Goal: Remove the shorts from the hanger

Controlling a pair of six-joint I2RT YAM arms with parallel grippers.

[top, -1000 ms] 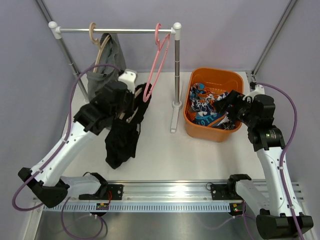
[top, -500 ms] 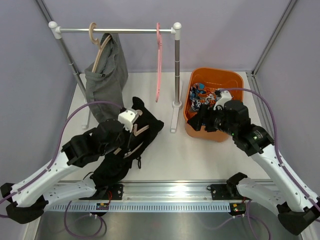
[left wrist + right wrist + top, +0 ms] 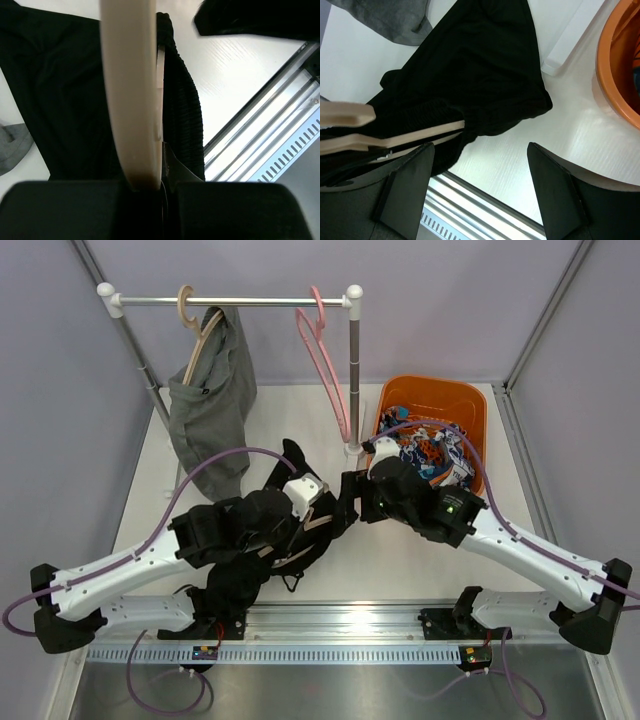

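Observation:
Next, my right gripper needs to grab the gathered waistband at the hanger's end (image 3: 331, 520), to pull the black shorts (image 3: 255, 560) off the hanger.
My left gripper (image 3: 303, 508) is shut on a pale wooden hanger (image 3: 131, 90) that carries the black shorts (image 3: 255, 560), low over the table's middle front. In the left wrist view the hanger bar is pinched between the fingers, and the black shorts (image 3: 60, 100) drape to both sides. My right gripper (image 3: 352, 498) stands open just right of the black shorts (image 3: 480, 80), near the hanger's end (image 3: 415, 134), holding nothing. Grey shorts (image 3: 212, 415) hang from a second wooden hanger (image 3: 196, 335) on the rail. Printed shorts (image 3: 432, 452) lie in the orange basket (image 3: 470, 400).
An empty pink hanger (image 3: 325, 355) hangs tilted on the rail (image 3: 240, 301) next to the rack's right post (image 3: 354, 370). The post's white foot (image 3: 567, 42) lies just behind the black shorts. The aluminium rail (image 3: 340, 625) runs along the near edge.
My left arm has carried the hanger with the black shorts down, forward and to the right. My right arm has swung left from the basket to the shorts. The pink hanger swings.

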